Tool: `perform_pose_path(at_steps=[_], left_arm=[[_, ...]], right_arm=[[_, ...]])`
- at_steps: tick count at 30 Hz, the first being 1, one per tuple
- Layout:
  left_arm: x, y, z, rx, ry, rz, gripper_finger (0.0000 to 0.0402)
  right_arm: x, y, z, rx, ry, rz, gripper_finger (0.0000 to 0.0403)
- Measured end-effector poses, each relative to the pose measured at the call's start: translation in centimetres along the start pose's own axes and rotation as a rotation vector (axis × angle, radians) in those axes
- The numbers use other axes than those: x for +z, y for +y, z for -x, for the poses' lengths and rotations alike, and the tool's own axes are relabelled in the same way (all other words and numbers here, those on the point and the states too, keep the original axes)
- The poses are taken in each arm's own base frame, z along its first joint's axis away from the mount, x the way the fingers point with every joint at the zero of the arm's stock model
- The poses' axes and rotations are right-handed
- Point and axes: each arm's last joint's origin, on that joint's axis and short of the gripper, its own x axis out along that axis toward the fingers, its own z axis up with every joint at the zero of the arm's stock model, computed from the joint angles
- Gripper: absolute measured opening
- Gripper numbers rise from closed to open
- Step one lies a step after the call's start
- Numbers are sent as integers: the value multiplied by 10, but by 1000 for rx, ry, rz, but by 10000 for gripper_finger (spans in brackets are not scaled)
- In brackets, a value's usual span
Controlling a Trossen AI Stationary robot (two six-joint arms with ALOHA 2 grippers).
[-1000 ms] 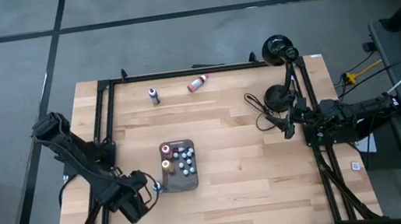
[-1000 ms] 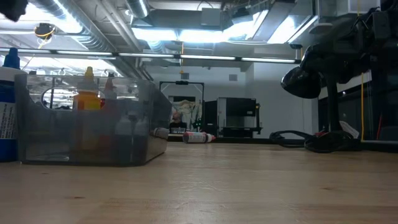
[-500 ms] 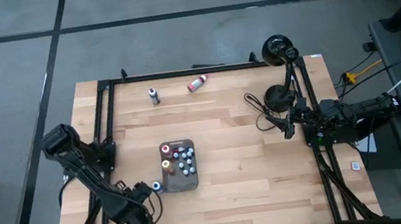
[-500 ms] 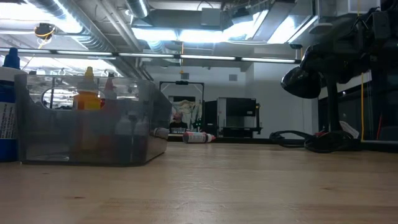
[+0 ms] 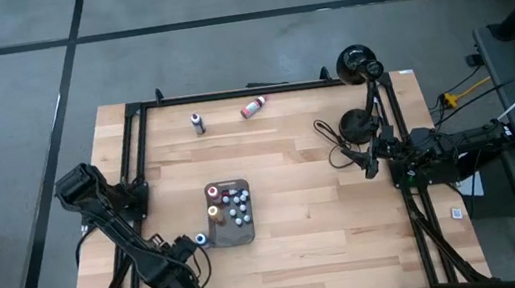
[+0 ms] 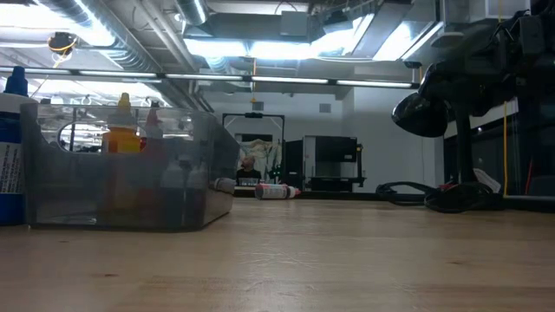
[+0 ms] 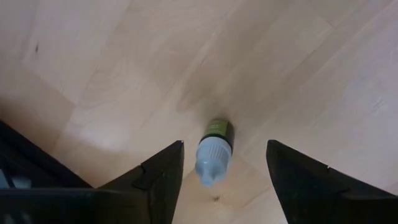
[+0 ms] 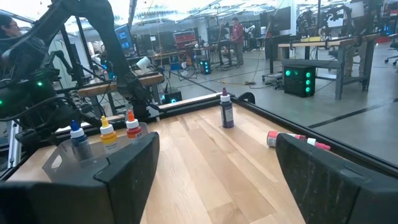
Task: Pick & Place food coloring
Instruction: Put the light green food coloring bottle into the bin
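The light blue cap (image 7: 213,158) is level with my left gripper's fingers on both sides, so I should close now. Closing now would hold the food coloring bottle.
A small food coloring bottle (image 7: 214,152) with a light blue cap and a green label stands upright on the wood under my left gripper, off the near-left corner of the dark grey tray (image 5: 250,234). My left gripper (image 7: 225,144) points down and is open. One finger shows on each side of the bottle, apart from it. In the high view this gripper (image 5: 189,258) sits right over the bottle (image 5: 200,240) and hides it. The tray holds several bottles (image 5: 233,206). A dark bottle (image 5: 198,123) stands and a red one (image 5: 252,107) lies near the far edge. My right gripper (image 8: 217,137) waits open at the right edge (image 5: 369,164).
A black frame rail (image 5: 132,151) runs around the table. A black lamp and its coiled cable (image 5: 356,128) sit at the far right. Bare wood (image 5: 318,216) lies between the tray and the right arm.
My left gripper has come down and moved toward the table's near edge, next to the blue-capped bottle. It has left the top left corner of the low view. Its fingers stay open, and the bottles and tray have not moved.
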Motion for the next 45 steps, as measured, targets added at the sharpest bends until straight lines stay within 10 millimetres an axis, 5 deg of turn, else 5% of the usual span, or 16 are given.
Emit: perform_pose_path(at_steps=[16, 24, 34, 39, 45], left_arm=[[-1, 1, 3, 16, 12, -4, 72], [7, 5, 59, -16, -31, -39, 54], [62, 21, 153, -89, -93, -203, 60], [97, 17, 162, -124, -113, -277, 61], [133, -1, 147, -153, -133, -365, 58]], right_arm=[[0, 0, 0, 0, 0, 0, 323], [0, 0, 0, 0, 0, 0, 323], [0, 0, 0, 0, 0, 0, 323], [0, 0, 0, 0, 0, 0, 323], [0, 0, 0, 0, 0, 0, 323]])
